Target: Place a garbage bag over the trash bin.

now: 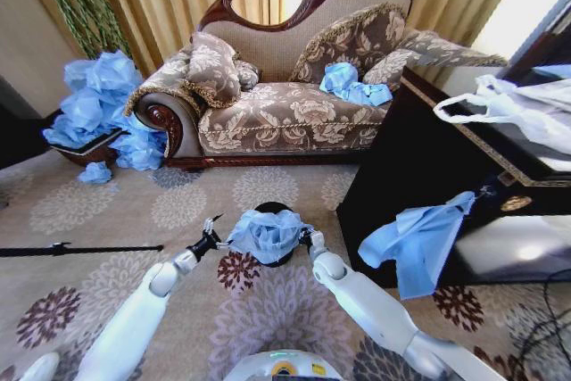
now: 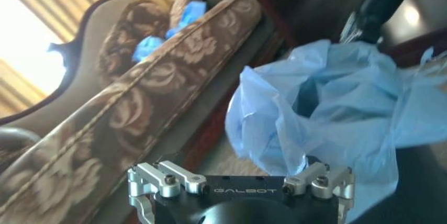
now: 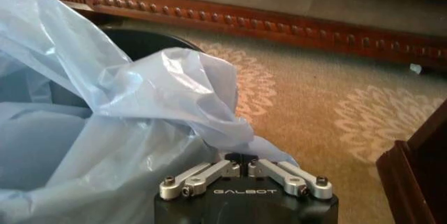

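My left gripper grabs the garbage bag by its loose outer edge (image 1: 235, 242) (image 2: 274, 160) next, since that edge sticks out beside the bin while the rest lies slack and bunched.
The small black trash bin (image 1: 272, 260) stands on the carpet just in front of me, with its dark rim (image 3: 143, 43) showing beside the plastic. The light-blue garbage bag (image 1: 268, 231) is draped loosely over its top and bunched inside the mouth (image 2: 328, 109). My right gripper (image 1: 306, 239) is at the bin's right side, shut on a fold of the bag (image 3: 209, 109) that runs into its jaws (image 3: 239, 157). My left gripper (image 1: 212, 233) is at the bin's left side, open, just short of the bag's edge.
A patterned sofa (image 1: 285, 113) stands behind the bin, with blue bags (image 1: 352, 86) on its seat and a heap of blue bags (image 1: 103, 109) at its left end. A dark cabinet (image 1: 419, 158) at right carries a white bag (image 1: 526, 104) and a hanging blue bag (image 1: 415, 243). A black rod (image 1: 80, 249) lies on the carpet at left.
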Available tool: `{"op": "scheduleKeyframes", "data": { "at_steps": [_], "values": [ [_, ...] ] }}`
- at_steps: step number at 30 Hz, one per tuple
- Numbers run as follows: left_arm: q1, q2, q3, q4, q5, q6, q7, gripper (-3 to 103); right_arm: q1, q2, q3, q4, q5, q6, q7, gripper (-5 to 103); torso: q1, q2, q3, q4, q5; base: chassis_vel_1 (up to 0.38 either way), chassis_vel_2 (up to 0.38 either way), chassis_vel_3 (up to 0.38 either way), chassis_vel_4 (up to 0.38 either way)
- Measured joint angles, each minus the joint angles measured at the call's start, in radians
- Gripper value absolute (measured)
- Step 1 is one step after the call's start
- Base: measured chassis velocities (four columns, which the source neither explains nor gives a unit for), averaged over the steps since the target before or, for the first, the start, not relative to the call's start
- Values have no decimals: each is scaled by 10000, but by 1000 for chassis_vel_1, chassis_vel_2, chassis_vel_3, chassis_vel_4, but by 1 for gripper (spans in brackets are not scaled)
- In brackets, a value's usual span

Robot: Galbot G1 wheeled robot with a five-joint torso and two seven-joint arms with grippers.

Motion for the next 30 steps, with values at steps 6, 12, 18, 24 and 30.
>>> {"op": "scheduleKeyframes", "data": {
  "at_steps": [6, 12, 18, 24, 30],
  "values": [
    [-510, -109, 166, 329, -131, -95, 1048, 100, 64, 68, -65, -13, 11, -12, 107, 0, 1, 0, 1, 1, -1, 0, 0, 0, 0],
    [-500, 14, 200, 152, -405, -14, 1191, 100, -16, 40, -93, 42, -3, -33, 151, 0, 1, 0, 1, 3, 0, 0, 0, 0, 0],
    [-436, 118, 151, 79, -1394, 163, 1612, 92, -4, 76, -140, 8, -68, -47, 189, 0, 1, 0, 1, 4, 0, 0, 0, 0, 0],
    [-440, 151, 106, 5, -1788, 224, 2240, 70, 38, 79, -208, -17, -77, -72, 217, 0, 0, 0, 0, 3, -1, 0, 0, 0, 0],
    [-462, 104, 125, 114, -1875, 219, 2468, 48, 39, 117, -250, -14, -79, -76, 237, 0, 0, 0, 0, 3, 0, 0, 0, 0, 0]
  ]
}}
